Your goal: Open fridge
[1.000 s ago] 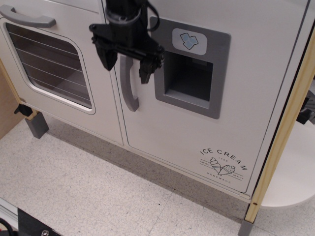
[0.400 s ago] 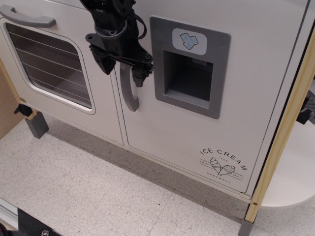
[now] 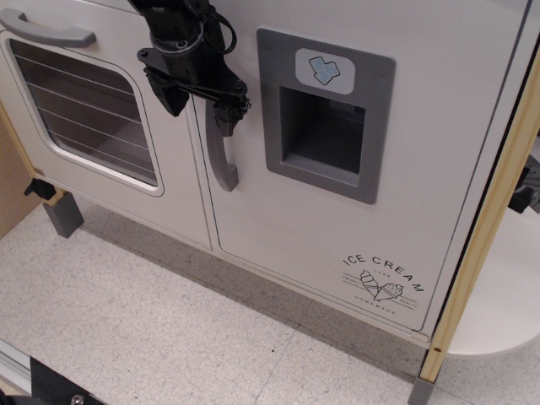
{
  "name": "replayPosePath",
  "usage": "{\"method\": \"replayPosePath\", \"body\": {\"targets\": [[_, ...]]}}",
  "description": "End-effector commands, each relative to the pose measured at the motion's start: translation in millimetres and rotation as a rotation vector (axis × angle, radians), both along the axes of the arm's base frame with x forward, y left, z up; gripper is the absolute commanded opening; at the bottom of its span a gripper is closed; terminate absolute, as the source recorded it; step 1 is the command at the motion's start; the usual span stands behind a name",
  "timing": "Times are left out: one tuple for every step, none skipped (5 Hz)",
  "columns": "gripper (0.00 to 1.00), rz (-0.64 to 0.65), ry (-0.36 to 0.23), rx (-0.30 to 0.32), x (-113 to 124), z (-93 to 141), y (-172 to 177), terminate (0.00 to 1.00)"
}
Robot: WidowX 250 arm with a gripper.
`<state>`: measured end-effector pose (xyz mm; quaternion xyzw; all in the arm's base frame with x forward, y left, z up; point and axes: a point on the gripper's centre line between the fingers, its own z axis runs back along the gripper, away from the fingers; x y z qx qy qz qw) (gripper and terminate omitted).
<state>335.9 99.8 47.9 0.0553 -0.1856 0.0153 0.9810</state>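
Observation:
The vertical grey handle should be grabbed next by its upper part (image 3: pixel 213 133), so my gripper can swing the white fridge door open.
The fridge (image 3: pixel 321 219) is a tall white toy door, closed, with a vertical grey handle (image 3: pixel 221 156), a grey recessed ice-dispenser panel (image 3: pixel 325 118) and an "ICE CREAM" cone print (image 3: pixel 384 283) low on the right. My black gripper (image 3: pixel 201 103) hangs in front of the top of the handle. Its fingers are spread, one left of the handle over the door seam, the other (image 3: pixel 229 116) on or just in front of the handle's upper part. The jaws are open and hold nothing.
The white oven door (image 3: pixel 93 110) with a wire-rack window and a horizontal grey handle (image 3: pixel 46 32) stands left of the fridge. A wooden side post (image 3: pixel 485 228) runs down the right. Speckled floor (image 3: pixel 169 337) lies below. A grey leg (image 3: pixel 63 215) stands at the lower left.
My gripper has moved slightly left in front of the top of the fridge handle. The fridge door has not moved.

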Motion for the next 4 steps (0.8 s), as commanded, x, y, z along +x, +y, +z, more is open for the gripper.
{"method": "replayPosePath", "body": {"targets": [[0.0, 0.0, -0.069, 0.014, 21.0, 14.7, 10.4, 0.0], [0.0, -0.004, -0.078, -0.003, 20.5, 15.9, 11.2, 0.0], [0.0, -0.032, -0.106, -0.036, 14.6, 17.6, 9.8, 0.0], [0.0, -0.053, -0.115, -0.06, 4.7, 17.5, 8.9, 0.0]]}}
